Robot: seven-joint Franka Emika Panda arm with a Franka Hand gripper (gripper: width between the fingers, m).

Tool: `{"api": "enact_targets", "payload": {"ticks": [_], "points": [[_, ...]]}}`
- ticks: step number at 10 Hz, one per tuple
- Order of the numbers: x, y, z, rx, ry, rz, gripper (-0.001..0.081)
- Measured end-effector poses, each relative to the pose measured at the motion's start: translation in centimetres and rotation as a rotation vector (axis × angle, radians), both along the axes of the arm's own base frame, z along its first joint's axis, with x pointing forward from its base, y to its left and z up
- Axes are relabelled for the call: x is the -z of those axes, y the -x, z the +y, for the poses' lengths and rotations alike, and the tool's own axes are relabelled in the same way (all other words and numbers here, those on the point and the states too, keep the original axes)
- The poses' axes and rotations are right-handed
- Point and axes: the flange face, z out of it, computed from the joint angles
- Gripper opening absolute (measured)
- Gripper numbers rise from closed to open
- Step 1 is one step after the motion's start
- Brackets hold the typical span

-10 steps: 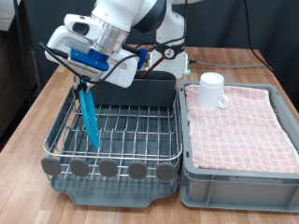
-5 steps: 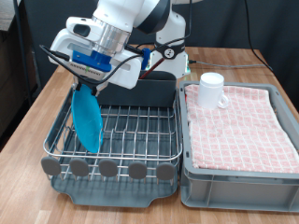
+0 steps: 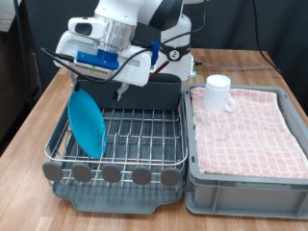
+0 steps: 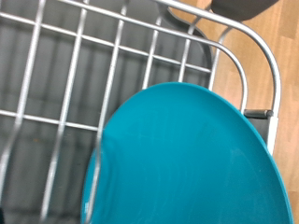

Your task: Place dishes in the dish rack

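The mug's round body is wide for my fingers, so my gripper should next hold the mug by its slim handle [image 3: 231,104].
The round bright-blue plate [image 3: 87,123] stands on edge in the dish rack [image 3: 144,135] at the exterior view's left, leaning against the chrome side wires. It fills the wrist view [image 4: 187,159], with the rack wires [image 4: 112,65] behind it. My gripper [image 3: 99,89] hangs just above the plate's top edge, open and holding nothing; its fingers do not show in the wrist view. The small white mug [image 3: 219,92] stands on the pink checked cloth to the exterior view's right. A thin dark-red stick is partly in view behind the gripper.
A grey plastic bin [image 3: 241,192] lined with pink checked cloth [image 3: 245,130] sits right of the rack. The rack's tall grey end compartment [image 3: 154,94] is at the back, and round grey tabs [image 3: 113,173] line its front. Both rest on a wooden table [image 3: 24,164].
The plate, held upright and edge-on a second ago, has tipped to lean in the rack's left side. The gripper has let it go and moved slightly sideways.
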Motion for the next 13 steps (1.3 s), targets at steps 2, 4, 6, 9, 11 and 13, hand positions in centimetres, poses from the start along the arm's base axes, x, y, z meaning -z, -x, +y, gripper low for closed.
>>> {"api": "enact_targets", "payload": {"ticks": [2, 4, 6, 9, 11, 13], "points": [[-2.5, 0.5, -0.3, 0.002, -0.049, 0.026, 0.0788], [-5.6, 1.3, -0.4, 0.010, -0.079, 0.050, 0.0800], [-8.7, 1.9, -0.3, 0.011, -0.101, 0.058, 0.0802], [-11.0, 2.5, 0.0, 0.009, -0.119, 0.074, 0.0802], [-10.6, 2.4, 1.4, -0.071, -0.117, 0.120, 0.0802], [-10.4, 2.0, 4.9, -0.176, -0.132, 0.161, 0.0802]]}}
